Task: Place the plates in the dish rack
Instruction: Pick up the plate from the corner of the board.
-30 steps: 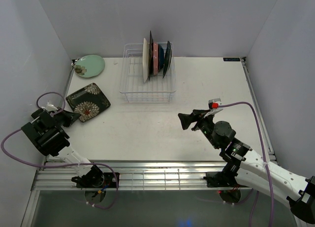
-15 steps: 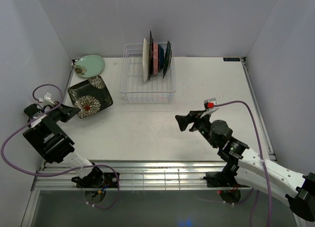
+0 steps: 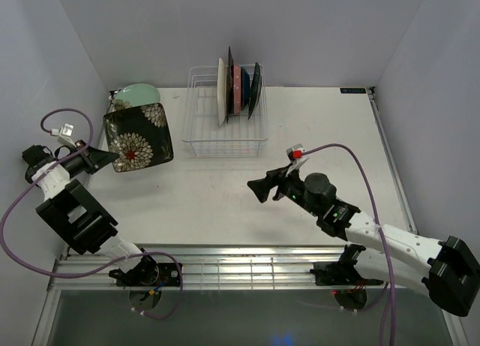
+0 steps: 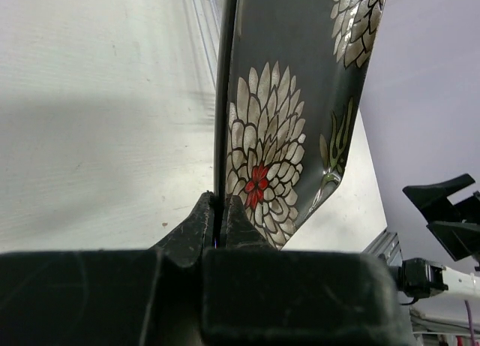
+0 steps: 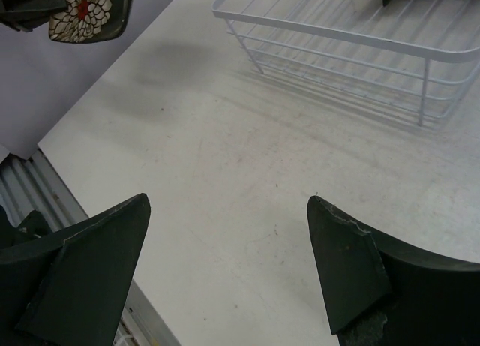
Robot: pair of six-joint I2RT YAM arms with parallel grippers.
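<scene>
I should next grab the floral plate [image 3: 138, 138] with my right gripper by its edge opposite my left gripper, so another edge stays free for the rack.
My left gripper [image 3: 107, 160] is shut on the near edge of the dark rectangular floral plate [image 3: 138, 138] and holds it tilted up above the table at the left. The left wrist view shows the plate [image 4: 289, 128]'s floral face at a slant, its rim between the closed fingers [image 4: 195, 222]. The round pale green plate [image 3: 136, 94] lies flat at the back left, partly hidden behind the floral plate. The white wire dish rack [image 3: 225, 124] stands at the back centre with several plates upright in its right part. My right gripper [image 3: 261, 188] is open and empty over the table's middle; its wrist view shows the rack [image 5: 352, 42].
Grey walls close in the table on the left, back and right. The floral plate also shows at the top left of the right wrist view [image 5: 86, 12]. The left half of the rack holds no plates.
My left gripper has lifted the floral plate off the table and swung it up and back toward the rack. My right gripper has moved left toward the table's middle.
</scene>
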